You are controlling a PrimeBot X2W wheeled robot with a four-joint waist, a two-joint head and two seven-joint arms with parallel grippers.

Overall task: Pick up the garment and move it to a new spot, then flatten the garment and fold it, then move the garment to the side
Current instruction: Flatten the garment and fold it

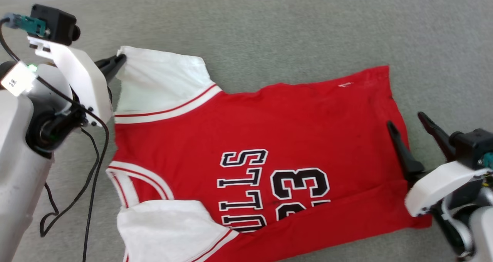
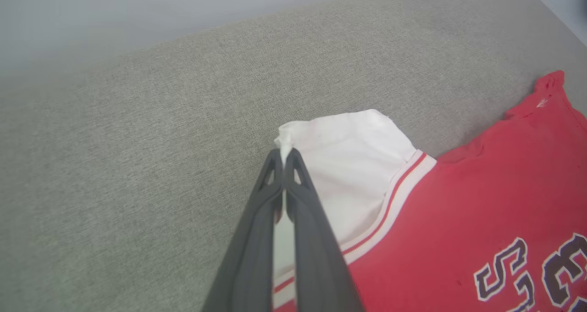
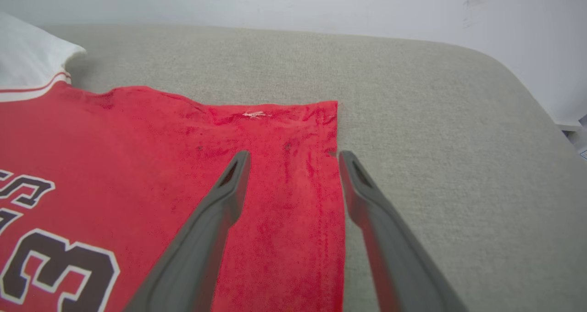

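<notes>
My right gripper next grips the red jersey by the hem corner near the white stitching, to fold that side of it over the black lettering.
The garment, a red jersey with white sleeves and black "BULLS 23" lettering, lies spread face up on the grey cushion, collar toward the left. My left gripper is shut on the far corner of the upper white sleeve; the left wrist view shows the fingertips pinching that sleeve corner. My right gripper stands open at the hem on the right. In the right wrist view it straddles the hem edge, one finger over the red cloth, the other over bare cushion.
The grey cushion runs on beyond the jersey toward a pale wall behind it. Its right end curves down at a rounded corner. Black cables hang from my left arm beside the collar.
</notes>
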